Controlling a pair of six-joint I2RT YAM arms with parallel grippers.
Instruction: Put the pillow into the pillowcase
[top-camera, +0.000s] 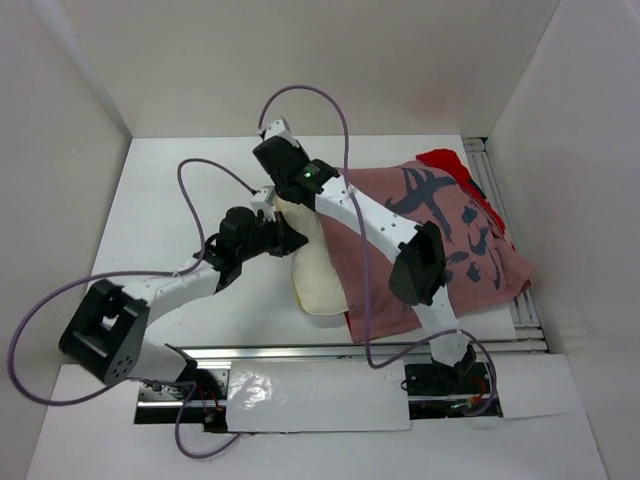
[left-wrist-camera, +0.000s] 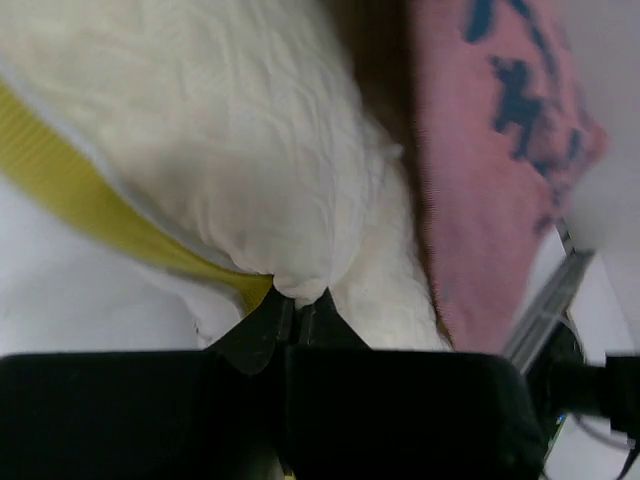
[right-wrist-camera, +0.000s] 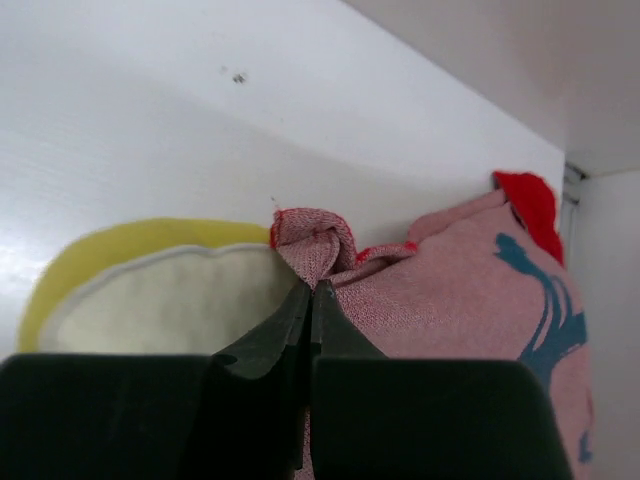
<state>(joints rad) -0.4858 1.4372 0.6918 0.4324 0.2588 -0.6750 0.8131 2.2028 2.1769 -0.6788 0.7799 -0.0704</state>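
My left gripper should keep holding the pillow's fold for now, and should lower it about 6 cm and move it about 4 cm outward before letting go. The hem of the pillowcase stops short, so the fold would end up outside the hem if I opened now.
The cream pillow (top-camera: 318, 278) lies at mid-table, and its right part is inside the faded pink pillowcase (top-camera: 450, 240), which bears dark brush marks. My left gripper (top-camera: 298, 243) is at the pillow's left edge. In the left wrist view this gripper (left-wrist-camera: 298, 297) is shut on a fold of the pillow (left-wrist-camera: 230, 130), beside its yellow border (left-wrist-camera: 60, 170), with the pillowcase (left-wrist-camera: 490, 180) to the right. My right gripper (top-camera: 283, 193) reaches over the case to its far left corner. In the right wrist view it (right-wrist-camera: 312, 288) is shut on the bunched hem of the pillowcase (right-wrist-camera: 440, 300), next to the pillow (right-wrist-camera: 150, 300).
A metal rail (top-camera: 380, 350) runs along the table's near edge, and more rail (top-camera: 490, 170) lines the right side. White walls close in the table on three sides. The red side of the case shows at its far corner (top-camera: 445, 160). Purple cables loop above the left arm.
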